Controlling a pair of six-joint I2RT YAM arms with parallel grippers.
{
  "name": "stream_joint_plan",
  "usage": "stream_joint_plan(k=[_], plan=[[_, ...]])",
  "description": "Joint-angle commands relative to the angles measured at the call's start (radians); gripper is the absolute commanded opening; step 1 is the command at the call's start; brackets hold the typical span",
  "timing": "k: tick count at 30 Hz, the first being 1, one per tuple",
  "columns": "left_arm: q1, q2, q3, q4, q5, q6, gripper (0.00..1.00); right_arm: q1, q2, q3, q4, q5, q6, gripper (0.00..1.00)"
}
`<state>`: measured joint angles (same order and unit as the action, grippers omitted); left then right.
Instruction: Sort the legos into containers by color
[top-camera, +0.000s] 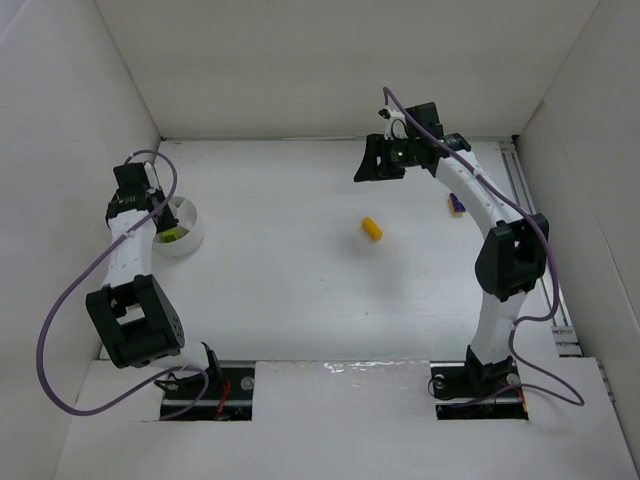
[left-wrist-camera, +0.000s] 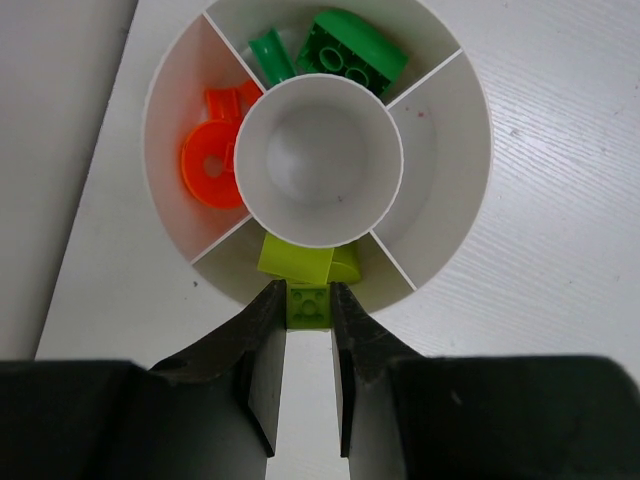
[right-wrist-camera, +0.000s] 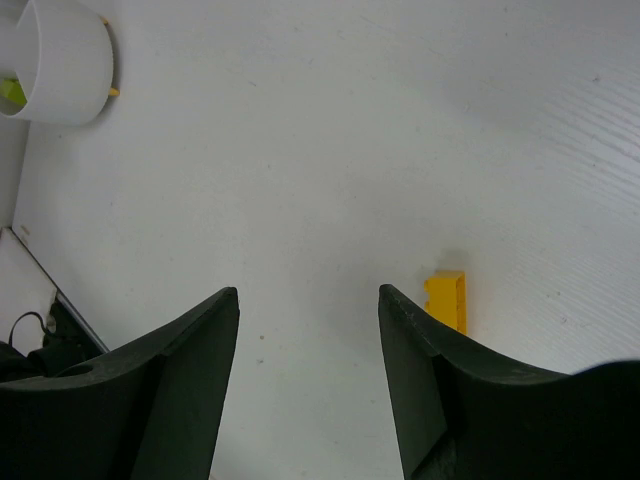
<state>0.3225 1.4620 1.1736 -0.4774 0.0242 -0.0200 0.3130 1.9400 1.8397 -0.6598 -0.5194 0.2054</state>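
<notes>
My left gripper opens now, since its fingers hold the lime brick (left-wrist-camera: 309, 307) over the bowl's near section. The brick is inside the section's rim and would drop in.
The white round bowl (left-wrist-camera: 440, 170) has a centre cup and several compartments around it. One holds an orange piece (left-wrist-camera: 212, 150), one holds green bricks (left-wrist-camera: 352, 50), and the near one holds lime pieces (left-wrist-camera: 300, 258). My left gripper (left-wrist-camera: 309, 300) is shut on a small lime brick (left-wrist-camera: 309, 306) over the rim of the near compartment. In the top view the left gripper (top-camera: 152, 215) sits over the bowl (top-camera: 190, 240). A yellow brick (top-camera: 372, 229) lies mid-table and a purple-blue brick (top-camera: 456, 205) lies by the right arm. My right gripper (right-wrist-camera: 308, 295) is open and empty, with the yellow brick (right-wrist-camera: 447, 300) just outside its right finger.
White walls enclose the table on the left, back and right. The bowl also shows at the top left of the right wrist view (right-wrist-camera: 60, 60). The right gripper (top-camera: 385, 160) hangs near the back wall.
</notes>
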Motion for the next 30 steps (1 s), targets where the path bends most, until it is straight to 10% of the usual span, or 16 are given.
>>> stream_joint_plan(k=[1,15,30], plan=[[0.006,0.003,0.027,-0.012,-0.013,-0.014,0.02,-0.002,0.017,0.052,0.008,0.007,-0.012,0.63],[0.006,0.003,0.027,-0.003,-0.013,-0.014,0.44,-0.002,0.017,0.061,-0.001,0.007,-0.012,0.63],[0.006,-0.296,-0.095,0.163,0.317,0.055,0.46,-0.04,-0.033,-0.023,0.029,0.041,-0.012,0.63]])
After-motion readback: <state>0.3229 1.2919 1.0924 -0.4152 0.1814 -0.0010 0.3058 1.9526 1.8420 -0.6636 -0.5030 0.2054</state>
